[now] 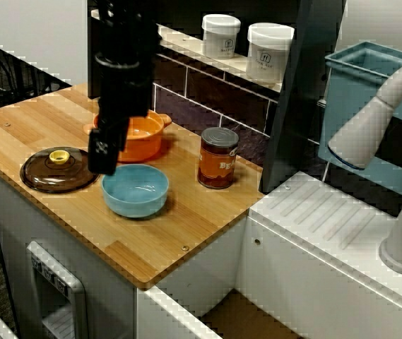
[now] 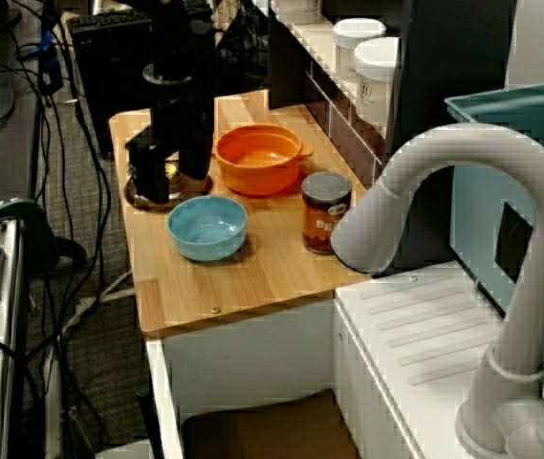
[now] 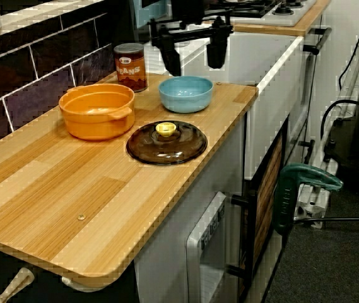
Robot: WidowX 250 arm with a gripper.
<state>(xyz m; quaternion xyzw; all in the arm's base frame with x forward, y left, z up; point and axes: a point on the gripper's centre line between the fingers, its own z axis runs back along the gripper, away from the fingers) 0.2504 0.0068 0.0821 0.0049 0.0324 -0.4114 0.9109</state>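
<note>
I will next take hold of the brown lid by its raised yellow knob (image 1: 60, 157) with my gripper, since the lid is wide and lies flat on the counter.
My black gripper (image 3: 193, 58) hangs open above the wooden counter (image 3: 53, 189), its two fingers spread wide with nothing between them. In the front view the gripper (image 1: 105, 157) is over the gap between a brown glass lid (image 1: 54, 171) with a yellow knob and a blue bowl (image 1: 136, 189). In the view past the tap, the gripper (image 2: 152, 182) covers part of the lid (image 2: 136, 199). An orange two-handled pot (image 1: 143, 138) stands just behind it. A brown tin can (image 1: 217, 157) is to the right of the pot.
Two white jars (image 1: 220, 35) (image 1: 268, 51) stand on the shelf above the dark tiled wall. A white sink unit (image 1: 328, 226) with a grey tap (image 1: 374, 123) and a teal rack (image 1: 359, 78) adjoins the counter's right end.
</note>
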